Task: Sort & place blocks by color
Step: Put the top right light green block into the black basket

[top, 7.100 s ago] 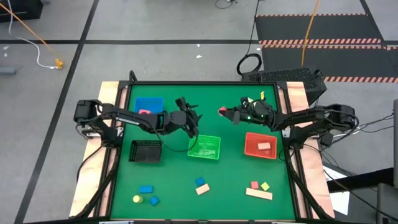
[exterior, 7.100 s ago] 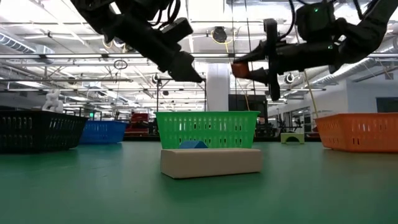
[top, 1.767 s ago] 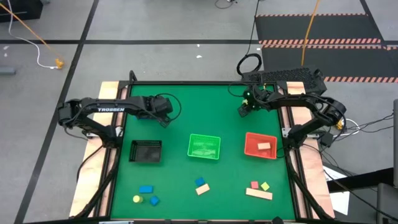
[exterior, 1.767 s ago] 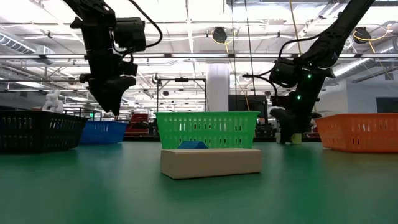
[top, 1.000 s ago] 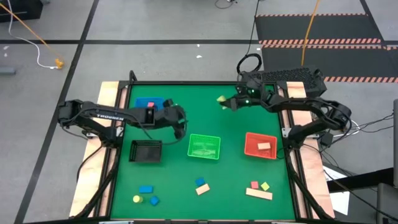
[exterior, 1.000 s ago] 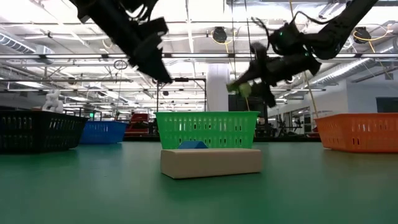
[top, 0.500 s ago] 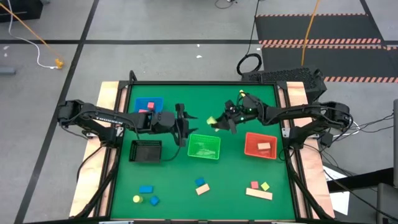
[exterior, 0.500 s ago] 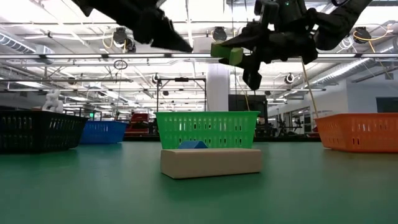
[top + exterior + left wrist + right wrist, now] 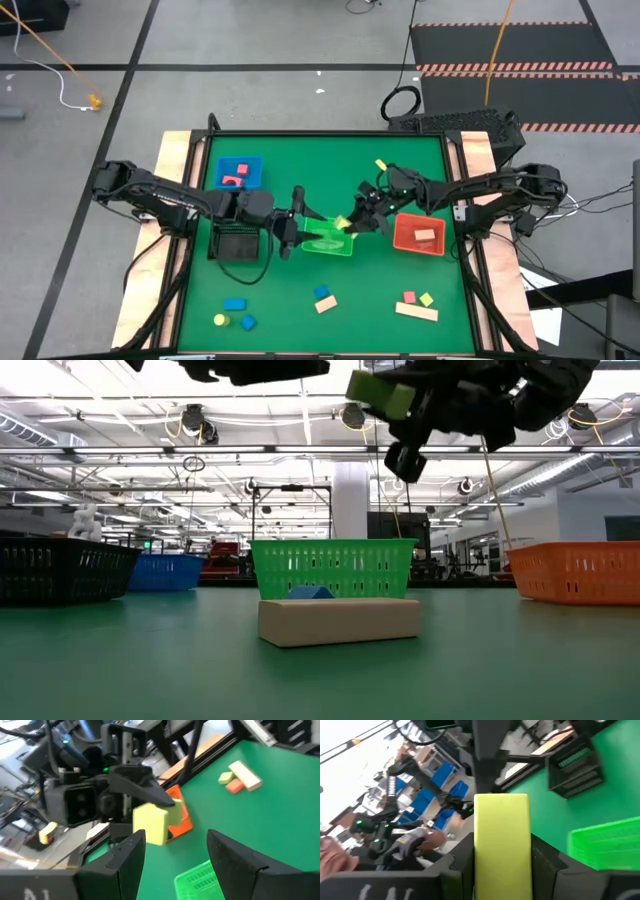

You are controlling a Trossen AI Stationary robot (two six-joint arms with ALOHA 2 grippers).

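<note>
The robot's left gripper isn't ready to close on the block and needs to move about 3 cm outward, toward the yellow block (image 9: 342, 222) (image 9: 150, 823), first. The block is beyond both gripper fingers, so they would miss it if they closed now.
My right gripper (image 9: 350, 222) is shut on a yellow block (image 9: 343, 222) and hovers over the far right part of the green bin (image 9: 326, 243). The low view shows the block (image 9: 380, 395) high above the table. My left gripper (image 9: 298, 220) is open and empty, hovering at the green bin's left edge and facing the block (image 9: 150, 822). A pink block (image 9: 233, 178) lies in the blue bin (image 9: 240, 165). A tan block (image 9: 424, 236) lies in the red bin (image 9: 405, 240). Blue, yellow, tan and red blocks lie loose along the near edge. My right gripper pinches the yellow block between its two fingers, one finger (image 9: 462, 862) on each of two opposite faces (image 9: 501, 845). The fingers slant in from the table's right and far side. The block is lifted clear, above the green bin.
The black bin (image 9: 235, 243) stands left of the green bin. Near the camera a tan bar (image 9: 338, 620) lies with a blue block (image 9: 310, 592) behind it. Another tan bar (image 9: 417, 312), a red block (image 9: 408, 297) and a yellow block (image 9: 426, 299) lie near right.
My right gripper has carried the yellow block from the table's far side toward the near edge and a little left, ending over the green bin. My left gripper has moved right and toward the near edge, up to the green bin's left edge.
</note>
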